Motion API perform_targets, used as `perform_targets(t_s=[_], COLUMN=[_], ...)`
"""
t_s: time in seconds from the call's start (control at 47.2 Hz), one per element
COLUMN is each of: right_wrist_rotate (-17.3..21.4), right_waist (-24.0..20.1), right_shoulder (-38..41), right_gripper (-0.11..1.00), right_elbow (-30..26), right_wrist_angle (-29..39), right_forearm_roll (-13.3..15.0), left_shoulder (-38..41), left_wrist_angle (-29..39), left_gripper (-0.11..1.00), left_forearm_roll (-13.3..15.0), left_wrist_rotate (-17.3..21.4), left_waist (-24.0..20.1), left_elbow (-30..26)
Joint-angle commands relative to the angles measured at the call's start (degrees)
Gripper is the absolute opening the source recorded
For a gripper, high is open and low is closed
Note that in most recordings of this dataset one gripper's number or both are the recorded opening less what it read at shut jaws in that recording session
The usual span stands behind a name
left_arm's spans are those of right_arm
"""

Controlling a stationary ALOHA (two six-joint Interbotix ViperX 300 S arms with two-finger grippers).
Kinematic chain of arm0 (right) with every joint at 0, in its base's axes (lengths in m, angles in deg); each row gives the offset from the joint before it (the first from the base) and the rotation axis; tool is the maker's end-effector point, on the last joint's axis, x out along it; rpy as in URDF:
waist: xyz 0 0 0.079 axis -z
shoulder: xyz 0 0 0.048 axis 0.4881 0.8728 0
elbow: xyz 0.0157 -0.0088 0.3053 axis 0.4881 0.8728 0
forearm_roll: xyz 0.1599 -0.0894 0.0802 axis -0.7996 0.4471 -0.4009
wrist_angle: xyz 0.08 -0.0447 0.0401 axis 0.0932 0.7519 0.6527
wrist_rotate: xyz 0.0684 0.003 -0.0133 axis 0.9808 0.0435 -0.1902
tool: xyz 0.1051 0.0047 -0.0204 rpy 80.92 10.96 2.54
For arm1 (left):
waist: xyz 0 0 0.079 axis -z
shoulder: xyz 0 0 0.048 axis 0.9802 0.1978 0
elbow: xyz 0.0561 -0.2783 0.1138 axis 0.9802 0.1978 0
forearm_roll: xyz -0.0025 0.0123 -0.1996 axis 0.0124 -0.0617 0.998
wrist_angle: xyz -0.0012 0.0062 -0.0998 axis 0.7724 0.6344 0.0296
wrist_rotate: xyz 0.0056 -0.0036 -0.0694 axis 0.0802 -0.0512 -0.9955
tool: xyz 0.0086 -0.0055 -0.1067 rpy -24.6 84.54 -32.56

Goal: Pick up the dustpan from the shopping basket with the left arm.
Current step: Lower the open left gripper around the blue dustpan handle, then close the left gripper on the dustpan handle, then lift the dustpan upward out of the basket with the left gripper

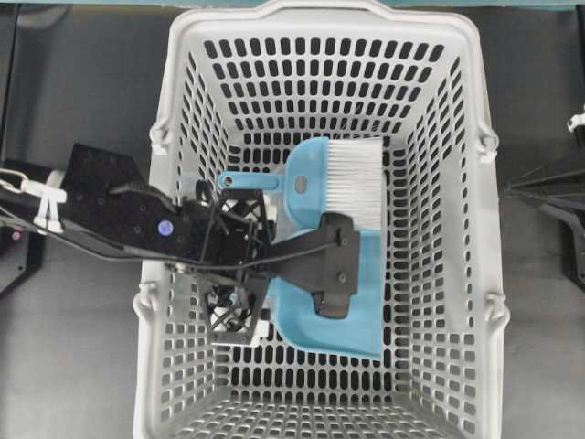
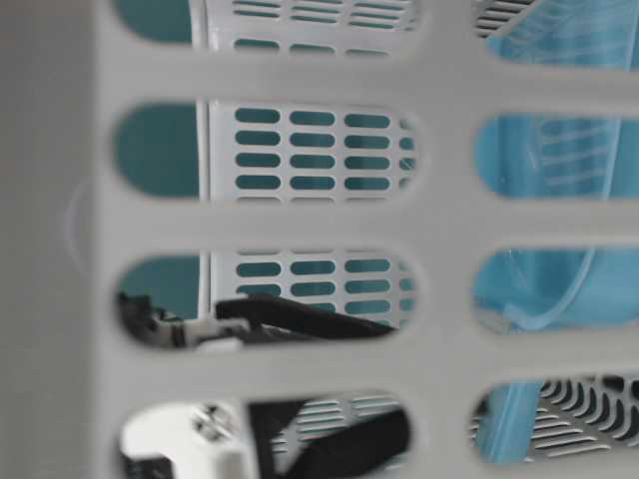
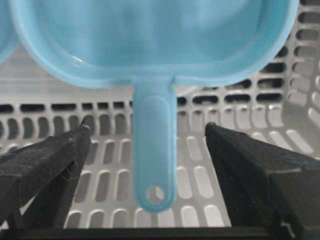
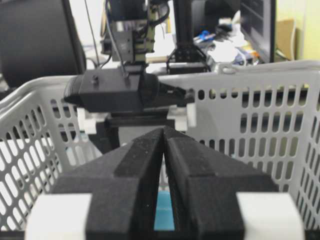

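Observation:
My left gripper's fingertips are still above the dustpan's handle (image 3: 155,142) in the left wrist view, so it is too early to close. Going down to the handle comes first, then closing on it.
The light blue dustpan (image 1: 352,325) lies on the floor of the grey shopping basket (image 1: 183,73), beside the blue hand brush (image 1: 352,174) with white bristles. My left gripper (image 1: 247,270) reaches into the basket from the left, and its camera block overhangs the pan. In the left wrist view the pan (image 3: 150,40) fills the top, and its thin handle (image 3: 154,150), ending in a hole, points back between the fingers. The left gripper (image 3: 147,127) is open, with both fingers well apart from the handle. My right gripper (image 4: 164,131) is shut and empty outside the basket.
The brush's handle (image 1: 247,181) points left, just beyond the left gripper. The basket's perforated walls (image 4: 260,115) surround the left gripper on all sides. The right arm (image 1: 548,192) sits at the right edge, outside the basket. The table-level view looks through the basket wall (image 2: 300,220).

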Motion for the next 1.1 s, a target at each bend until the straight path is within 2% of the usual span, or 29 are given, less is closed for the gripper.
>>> perform_targets(t_s=[0.0,0.254,0.382,0.466,0.573,0.615,0.848,1.081], right_wrist_rotate=[0.09,0.18,0.18,0.18,0.35,0.62,1.85,1.85], right_waist=[-0.09,-0.44,-0.79,-0.88,-0.88,-0.88,-1.05,-1.05], right_shoulder=[0.26,0.26,0.26,0.26,0.26,0.26,0.18,-0.44], right_gripper=[0.00,0.00,0.00,0.00,0.00,0.00,0.00,0.00], right_elbow=[-0.62,-0.53,-0.53,-0.53,-0.44,-0.53,-0.26,-0.35], right_wrist_angle=[-0.26,-0.26,-0.26,-0.26,-0.26,-0.26,0.88,1.14], right_forearm_roll=[-0.18,-0.18,-0.18,-0.18,-0.18,-0.18,-0.18,-0.18], left_shoulder=[0.00,1.14,0.97,0.88,0.88,0.79,-1.85,-6.33], left_wrist_angle=[-0.62,-3.69,-4.13,-3.87,-3.78,-3.78,-2.46,2.99], left_gripper=[0.90,0.89,0.85,0.70,0.36,0.29,0.30,0.30], left_forearm_roll=[-0.18,-0.18,-0.18,-0.18,-0.18,-0.18,-0.18,-0.18], left_wrist_rotate=[-0.09,0.00,0.00,0.09,0.09,0.09,0.70,0.70], left_waist=[0.53,0.62,0.62,0.70,0.79,0.79,0.79,0.53], left_elbow=[0.62,2.46,3.16,3.43,3.60,3.43,0.26,-5.01])
